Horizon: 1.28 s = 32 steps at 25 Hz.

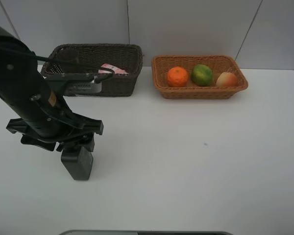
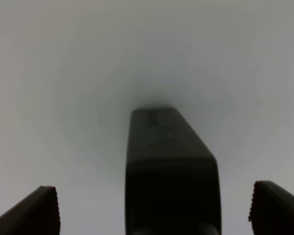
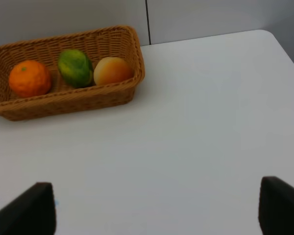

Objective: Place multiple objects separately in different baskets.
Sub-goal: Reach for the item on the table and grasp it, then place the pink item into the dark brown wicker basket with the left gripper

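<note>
I should grab the dark green box by its body (image 1: 78, 165) (image 2: 172, 191) with my left gripper next, so that I can place it in the dark brown basket.
The dark green box (image 1: 77, 164) lies on the white table at the front left. My left gripper (image 1: 76, 145) is lowered over it. In the left wrist view the dark green box lies between the fingers of the open left gripper (image 2: 154, 208), which stand apart from its sides. The orange (image 1: 177, 76), green fruit (image 1: 202, 75) and peach-like fruit (image 1: 227, 79) sit in the light tan basket (image 1: 200, 92). The pink tube (image 1: 112, 69) lies in the dark brown basket (image 1: 112, 85). The right gripper (image 3: 157, 210) is open and empty, out of the high view.
A dim cup-like shape (image 1: 68, 55) sits at the dark basket's far left end, partly behind my left arm (image 1: 24, 93). The right wrist view shows the tan basket (image 3: 63, 100) with the three fruits and the table's far right corner (image 3: 267, 34).
</note>
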Each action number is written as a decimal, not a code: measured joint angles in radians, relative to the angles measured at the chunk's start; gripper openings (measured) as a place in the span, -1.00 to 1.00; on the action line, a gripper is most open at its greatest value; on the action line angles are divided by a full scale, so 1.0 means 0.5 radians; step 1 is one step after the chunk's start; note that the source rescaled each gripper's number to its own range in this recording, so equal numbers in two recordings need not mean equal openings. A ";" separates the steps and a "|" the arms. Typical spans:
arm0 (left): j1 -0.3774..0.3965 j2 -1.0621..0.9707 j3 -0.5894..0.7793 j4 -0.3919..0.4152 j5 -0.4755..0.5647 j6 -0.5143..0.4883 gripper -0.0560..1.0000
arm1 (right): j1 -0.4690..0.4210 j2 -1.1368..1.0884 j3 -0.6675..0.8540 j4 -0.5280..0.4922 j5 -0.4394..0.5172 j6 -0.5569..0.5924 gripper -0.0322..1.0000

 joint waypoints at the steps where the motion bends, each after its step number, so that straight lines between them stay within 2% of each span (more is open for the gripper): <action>1: 0.000 0.011 0.003 0.000 -0.004 0.000 0.99 | 0.000 0.000 0.000 0.000 0.000 0.000 0.61; 17: 0.000 0.125 0.002 -0.004 -0.052 -0.001 0.97 | 0.000 0.000 0.000 0.000 0.000 0.000 0.61; 19: 0.000 0.125 0.002 -0.004 -0.052 -0.001 0.85 | 0.000 0.000 0.000 0.000 0.000 0.000 0.61; 20: 0.000 0.127 0.002 -0.004 -0.047 -0.001 0.71 | 0.000 0.000 0.000 0.000 0.000 0.000 0.61; 22: 0.000 0.127 0.002 -0.009 -0.043 -0.002 0.28 | 0.000 0.000 0.000 0.000 0.000 0.000 0.61; 23: 0.000 0.127 0.002 -0.012 -0.046 -0.002 -0.01 | 0.000 0.000 0.000 0.000 0.000 0.000 0.61; 24: 0.000 0.127 0.002 -0.008 -0.043 -0.002 -0.10 | 0.000 0.000 0.000 0.000 0.000 0.000 0.61; 32: 0.000 0.127 0.002 -0.008 -0.041 -0.020 -0.08 | 0.000 0.000 0.000 0.000 0.000 0.000 0.61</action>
